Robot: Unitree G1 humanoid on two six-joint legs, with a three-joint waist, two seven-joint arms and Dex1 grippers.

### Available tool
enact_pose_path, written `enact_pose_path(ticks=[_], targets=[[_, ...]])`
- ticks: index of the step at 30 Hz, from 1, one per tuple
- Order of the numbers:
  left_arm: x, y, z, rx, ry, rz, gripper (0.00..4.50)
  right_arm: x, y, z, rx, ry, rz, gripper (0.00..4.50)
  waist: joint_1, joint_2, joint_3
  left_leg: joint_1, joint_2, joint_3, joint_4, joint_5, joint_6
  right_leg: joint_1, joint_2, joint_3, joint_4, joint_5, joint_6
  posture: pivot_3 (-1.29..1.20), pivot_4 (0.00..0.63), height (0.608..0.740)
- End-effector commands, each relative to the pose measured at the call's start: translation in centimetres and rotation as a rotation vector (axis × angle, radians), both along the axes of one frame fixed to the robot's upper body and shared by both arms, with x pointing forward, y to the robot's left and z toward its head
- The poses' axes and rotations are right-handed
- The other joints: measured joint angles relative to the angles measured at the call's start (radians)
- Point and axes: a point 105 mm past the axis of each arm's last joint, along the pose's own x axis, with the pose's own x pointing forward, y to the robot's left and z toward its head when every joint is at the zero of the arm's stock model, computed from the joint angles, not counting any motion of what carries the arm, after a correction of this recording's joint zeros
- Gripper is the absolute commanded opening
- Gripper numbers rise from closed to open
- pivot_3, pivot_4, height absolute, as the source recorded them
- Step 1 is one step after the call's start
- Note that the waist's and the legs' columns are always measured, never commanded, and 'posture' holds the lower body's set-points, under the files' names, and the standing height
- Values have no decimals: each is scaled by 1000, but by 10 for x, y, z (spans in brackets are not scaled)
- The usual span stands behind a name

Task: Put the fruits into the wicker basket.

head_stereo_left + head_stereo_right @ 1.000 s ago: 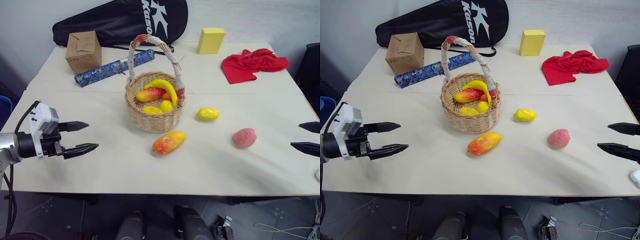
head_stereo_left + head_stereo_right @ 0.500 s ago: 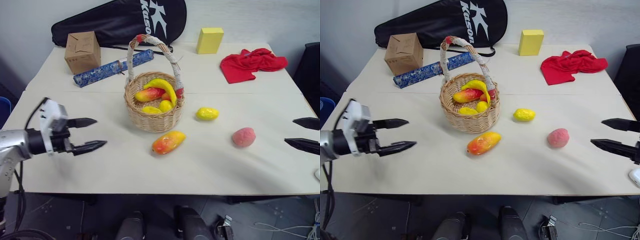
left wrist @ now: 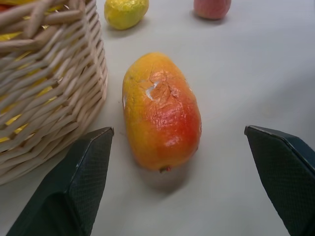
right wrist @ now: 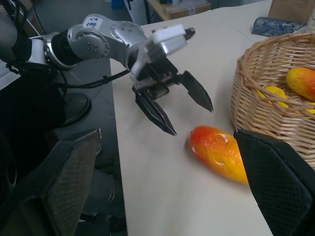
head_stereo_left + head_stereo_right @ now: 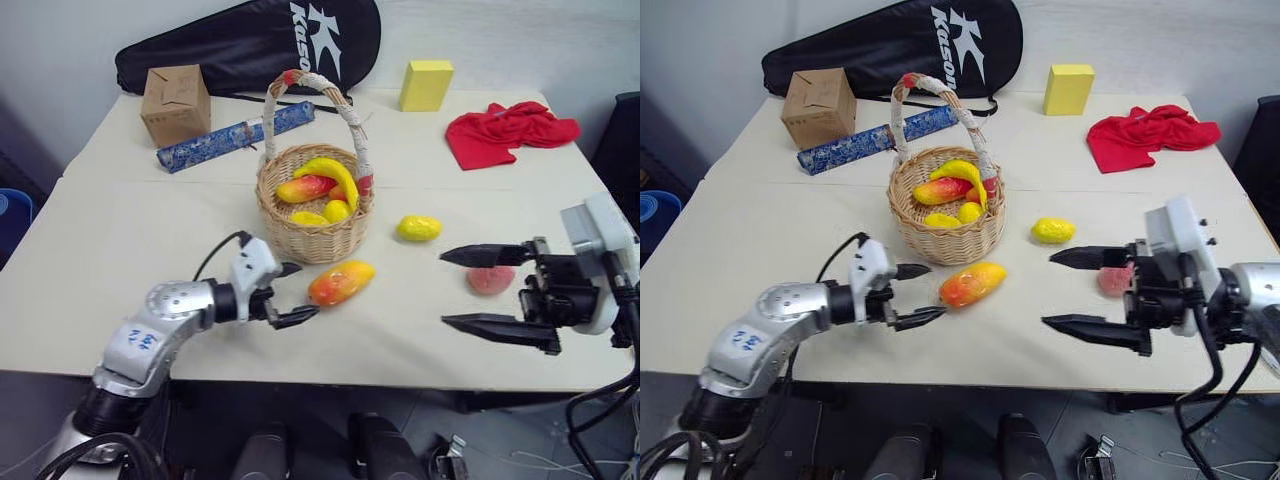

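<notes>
My left gripper's fingers stop short of the mango, so it is too early to close; my left gripper should first move down about 3 cm and about 3 cm across toward the mango, then close on it.
The wicker basket stands mid-table with a yellow banana and other fruits inside. In front of it lies an orange-red mango; the left wrist view has it lying between my fingers' line, close to the basket wall. My left gripper is open, its tips just left of the mango, not touching. A yellow lemon lies right of the basket. The pink peach is partly hidden behind my open right gripper, which points left.
Along the table's back are a cardboard box, a blue patterned roll, a black racket bag, a yellow block and a red cloth. Bare tabletop lies left of the basket.
My left gripper has swung right, up to the mango. My right gripper has come in from the right edge and now points left in front of the peach. Both stayed open.
</notes>
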Motion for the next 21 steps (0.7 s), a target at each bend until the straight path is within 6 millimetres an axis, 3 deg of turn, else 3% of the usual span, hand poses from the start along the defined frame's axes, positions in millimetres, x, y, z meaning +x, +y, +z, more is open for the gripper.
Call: enact_pose_path(ticks=[1, 11, 17, 21], targets=[[15, -6, -9, 36, -24, 40, 4500, -3, 2, 2, -7, -9, 1, 4468, 0, 0, 0, 0, 0, 0, 0, 0, 0, 0, 0, 0, 0, 0, 0, 0, 150, 740], [22, -25, -22, 42, -7, -10, 4500, -2, -3, -1, -10, -23, -51, 4468, -1, 0, 0, -1, 0, 0, 1, 0, 1, 0, 0, 0, 1, 0, 0, 0, 150, 740], [20, -18, -17, 45, -35, -36, 2731, 3, -3, -3, 1, -33, -73, 4500, -3, 0, 0, -1, 0, 0, 1, 0, 1, 0, 0, 0, 1, 0, 0, 0, 150, 740], [2, -3, -2, -4, -46, -115, 2519, 7, -3, -3, 6, -36, -76, 4500, -6, 0, 0, -1, 1, 0, 1, 0, 1, 0, 0, 0, 0, 0, 0, 0, 150, 740]])
